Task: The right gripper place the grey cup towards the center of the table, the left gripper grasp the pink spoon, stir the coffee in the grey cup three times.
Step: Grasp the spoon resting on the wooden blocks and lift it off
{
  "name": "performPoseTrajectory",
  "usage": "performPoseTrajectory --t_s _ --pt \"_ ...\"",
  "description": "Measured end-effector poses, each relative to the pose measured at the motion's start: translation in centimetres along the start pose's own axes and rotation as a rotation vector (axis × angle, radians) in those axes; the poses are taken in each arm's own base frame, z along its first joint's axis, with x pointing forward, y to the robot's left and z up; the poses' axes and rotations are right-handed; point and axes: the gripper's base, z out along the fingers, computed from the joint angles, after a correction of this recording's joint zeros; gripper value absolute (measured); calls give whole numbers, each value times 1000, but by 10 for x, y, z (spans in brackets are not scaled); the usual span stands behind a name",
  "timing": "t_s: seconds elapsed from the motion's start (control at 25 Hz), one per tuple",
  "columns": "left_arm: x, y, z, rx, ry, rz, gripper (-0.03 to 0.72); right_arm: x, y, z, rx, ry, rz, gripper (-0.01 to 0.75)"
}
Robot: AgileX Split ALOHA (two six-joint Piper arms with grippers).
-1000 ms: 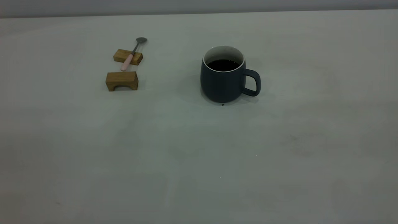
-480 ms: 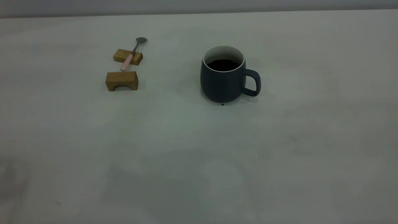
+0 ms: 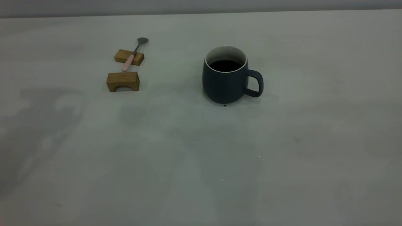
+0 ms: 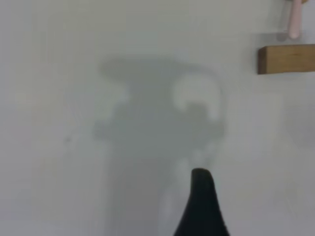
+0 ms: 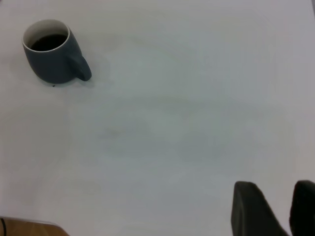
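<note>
The spoon's bowl point(image 3: 143, 40) has to stay free to stir. My left gripper should grab the spoon by its pink handle point(image 3: 128, 63).
The grey cup point(image 3: 225, 82) stands upright near the middle of the table point(image 3: 282, 150), handle to the right, with dark coffee point(image 3: 225, 65) inside. The cup point(image 5: 54, 58) shows far off in the right wrist view. The pink spoon point(image 3: 129, 60) lies across a wooden block point(image 3: 129, 57) at the back left, bowl on the far side. Its pink handle end point(image 4: 294, 22) shows in the left wrist view beyond another block point(image 4: 286, 59). My left gripper point(image 4: 241, 201) hangs open above bare table short of that block, one finger point(image 4: 201, 196) showing. My right gripper point(image 5: 275, 209) is open, empty and far from the cup.
A second, arch-shaped wooden block point(image 3: 122, 81) stands just in front of the spoon's block. An arm's shadow point(image 3: 47, 119) lies on the table's left side. A brown edge point(image 5: 27, 227) shows at one corner of the right wrist view.
The arm's shadow has spread across the left side of the table toward the blocks. Cup, spoon and blocks have not moved.
</note>
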Motion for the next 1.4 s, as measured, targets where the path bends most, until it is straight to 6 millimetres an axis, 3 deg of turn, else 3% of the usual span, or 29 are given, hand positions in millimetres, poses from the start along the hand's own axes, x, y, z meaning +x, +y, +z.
performPoseTrajectory --t_s 0.36,0.68,0.96,1.4 --pt "-46 -54 107 25 104 109 664 0 0 0 0 0 0 238" --pt "-60 -78 183 33 147 124 655 0 0 0 0 0 0 238" --pt "-63 -84 218 52 164 97 646 0 0 0 0 0 0 238" --pt "-58 -87 243 63 162 84 585 0 0 0 0 0 0 238"
